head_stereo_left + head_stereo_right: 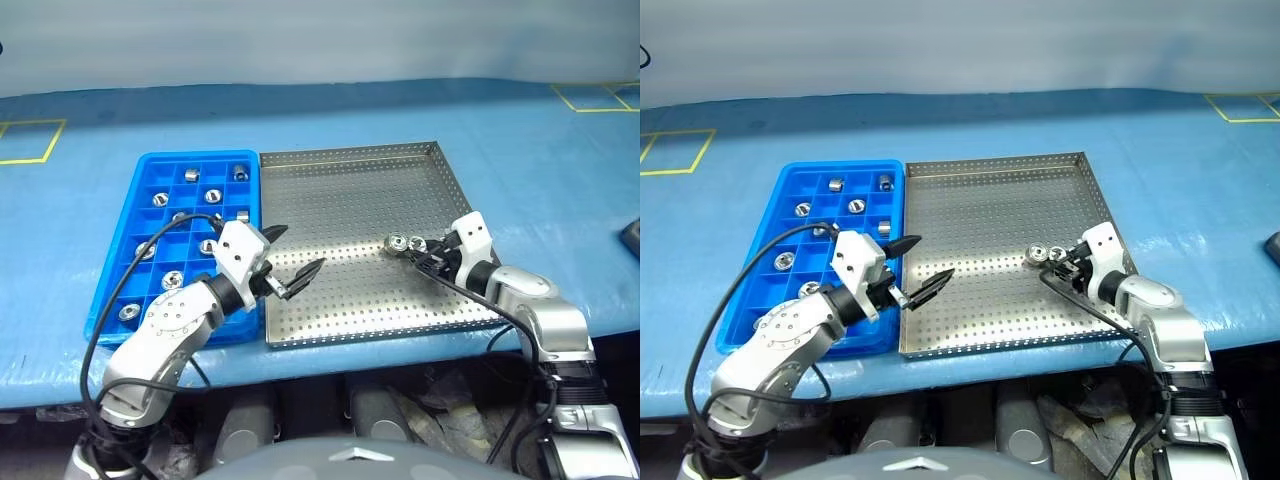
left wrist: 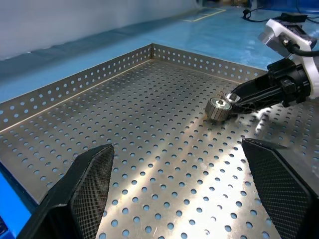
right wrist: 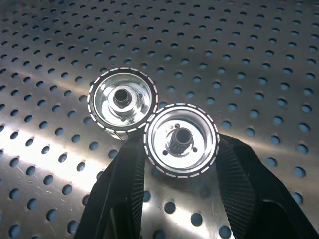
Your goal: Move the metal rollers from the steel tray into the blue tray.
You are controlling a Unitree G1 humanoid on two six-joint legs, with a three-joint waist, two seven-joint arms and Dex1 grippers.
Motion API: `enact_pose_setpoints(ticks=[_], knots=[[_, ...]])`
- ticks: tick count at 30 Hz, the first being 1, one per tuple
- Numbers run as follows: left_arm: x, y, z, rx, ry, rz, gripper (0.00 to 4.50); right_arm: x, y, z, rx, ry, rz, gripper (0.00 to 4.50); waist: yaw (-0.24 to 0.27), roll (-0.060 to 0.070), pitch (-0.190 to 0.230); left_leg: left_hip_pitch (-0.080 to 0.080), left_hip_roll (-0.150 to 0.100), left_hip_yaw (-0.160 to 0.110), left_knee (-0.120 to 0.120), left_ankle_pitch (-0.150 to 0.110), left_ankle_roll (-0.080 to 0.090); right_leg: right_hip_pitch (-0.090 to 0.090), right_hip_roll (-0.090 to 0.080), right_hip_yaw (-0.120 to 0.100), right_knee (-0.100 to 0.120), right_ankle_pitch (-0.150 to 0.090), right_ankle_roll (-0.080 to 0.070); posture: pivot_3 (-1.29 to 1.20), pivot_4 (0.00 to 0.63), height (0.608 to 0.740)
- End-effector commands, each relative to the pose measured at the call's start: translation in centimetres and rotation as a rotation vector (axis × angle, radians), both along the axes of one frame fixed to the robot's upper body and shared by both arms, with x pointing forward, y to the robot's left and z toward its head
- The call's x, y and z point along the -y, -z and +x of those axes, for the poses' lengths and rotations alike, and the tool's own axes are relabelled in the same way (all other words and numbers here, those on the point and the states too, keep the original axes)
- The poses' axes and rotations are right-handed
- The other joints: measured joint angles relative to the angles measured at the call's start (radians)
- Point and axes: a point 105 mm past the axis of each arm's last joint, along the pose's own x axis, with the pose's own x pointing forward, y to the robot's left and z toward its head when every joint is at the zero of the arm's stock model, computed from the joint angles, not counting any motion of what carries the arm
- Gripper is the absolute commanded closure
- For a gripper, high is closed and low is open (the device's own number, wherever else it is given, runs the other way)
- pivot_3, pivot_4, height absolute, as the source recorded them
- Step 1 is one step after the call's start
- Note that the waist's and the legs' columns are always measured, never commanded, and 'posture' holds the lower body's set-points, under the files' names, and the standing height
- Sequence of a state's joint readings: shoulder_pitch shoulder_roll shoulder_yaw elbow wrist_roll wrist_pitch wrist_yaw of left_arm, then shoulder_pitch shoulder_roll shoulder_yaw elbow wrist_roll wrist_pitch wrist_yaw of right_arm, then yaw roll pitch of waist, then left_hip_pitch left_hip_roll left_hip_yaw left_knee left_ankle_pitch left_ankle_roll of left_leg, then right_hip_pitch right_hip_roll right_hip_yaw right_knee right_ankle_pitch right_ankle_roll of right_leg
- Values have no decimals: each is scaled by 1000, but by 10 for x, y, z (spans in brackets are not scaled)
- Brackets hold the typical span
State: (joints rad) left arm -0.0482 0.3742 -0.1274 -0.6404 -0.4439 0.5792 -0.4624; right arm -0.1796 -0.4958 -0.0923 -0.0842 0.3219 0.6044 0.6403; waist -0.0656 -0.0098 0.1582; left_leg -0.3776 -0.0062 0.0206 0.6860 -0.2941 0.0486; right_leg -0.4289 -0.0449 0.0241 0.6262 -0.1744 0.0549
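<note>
My left gripper would miss the roller if it closed now, because the steel tray's perforated bottom shows between its fingers and the roller. It needs to move about 3 cm across toward the roller and about 2 cm down first, then close on it.
The steel tray lies in the middle of the blue table, and the blue tray lies against its left side. Several metal rollers sit in the blue tray's compartments. Two more rollers stand close together on the steel tray's right part. My right gripper is shut on one of them. The other rests on the perforated floor right beside it. My left gripper hangs open and empty over the seam between the two trays, pointing toward the right gripper.
A black cable from my left arm loops over the blue tray. Yellow tape squares mark the table's far corners. A dark object lies at the right edge. Both trays sit near the table's front edge.
</note>
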Motion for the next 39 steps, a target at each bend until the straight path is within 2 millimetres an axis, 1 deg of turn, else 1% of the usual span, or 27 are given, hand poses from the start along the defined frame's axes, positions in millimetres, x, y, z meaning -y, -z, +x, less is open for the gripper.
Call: enact_pose_setpoints(ticks=[1,3,6,8,11,13,16,20,24,31,34,36,37,39], knots=[[9,-14,-9,24,130,-75,0,-41,-42,-4,136,-151,56,2778,-3,0,0,0,0,0,0,0,0,0,0,0,0,0,0,-129,150,740],[13,-14,-15,15,194,-87,0,-53,-50,-8,161,-188,66,2778,-4,0,0,0,0,0,0,0,0,0,0,0,0,0,0,-132,150,740],[13,-12,-20,7,244,-76,0,-61,-63,-12,200,-218,90,2778,-1,0,0,0,0,0,0,0,0,0,0,0,0,0,0,-134,150,740],[10,-9,-19,5,240,-44,0,-65,-71,-15,227,-244,92,2778,0,0,0,0,0,-1,0,0,0,0,0,0,-1,-2,-3,-135,150,740],[5,-6,-11,15,185,-15,0,-71,-77,-20,246,-275,106,2778,-2,0,0,0,0,0,0,-1,1,0,0,0,-1,-2,-3,-139,150,740],[2,-8,-6,42,150,0,0,-75,-78,-25,252,-304,107,2778,-3,0,0,0,0,0,0,-1,1,0,0,0,-1,-2,-3,-139,150,740],[2,-15,2,102,105,-9,0,-82,-76,-32,247,-345,109,2778,-2,0,0,0,0,0,0,0,1,0,0,0,0,-2,-3,-138,150,740],[6,-18,5,165,107,13,0,-87,-71,-34,234,-361,112,2778,-2,0,0,0,0,0,0,-1,1,0,0,0,-1,-2,-3,-139,150,740],[8,-12,9,172,110,62,0,-87,-70,-34,233,-365,107,2778,-2,0,0,0,0,0,0,-1,1,0,0,0,-1,-2,-3,-139,150,740],[15,3,9,159,152,132,0,-89,-73,-34,249,-378,107,2778,-3,0,0,0,0,0,0,-1,1,0,0,0,-1,-2,-3,-145,150,740],[16,3,10,167,147,134,555,-90,-72,-35,250,-381,106,2778,-3,0,0,0,0,0,0,-1,1,0,0,0,-1,-2,-3,-145,150,740],[17,3,11,177,147,138,1286,-90,-72,-35,252,-384,106,2778,-3,0,0,0,0,0,0,-1,1,0,0,0,-1,-2,-3,-149,150,740],[18,3,12,182,143,142,1545,-90,-73,-35,254,-386,106,2778,-3,0,0,0,0,0,0,-1,1,0,0,0,-1,-2,-3,-149,150,740],[18,4,13,182,142,147,1545,-90,-73,-35,258,-387,105,2778,-3,0,0,0,0,0,0,-1,1,0,0,0,-1,-2,-3,-149,150,740]])
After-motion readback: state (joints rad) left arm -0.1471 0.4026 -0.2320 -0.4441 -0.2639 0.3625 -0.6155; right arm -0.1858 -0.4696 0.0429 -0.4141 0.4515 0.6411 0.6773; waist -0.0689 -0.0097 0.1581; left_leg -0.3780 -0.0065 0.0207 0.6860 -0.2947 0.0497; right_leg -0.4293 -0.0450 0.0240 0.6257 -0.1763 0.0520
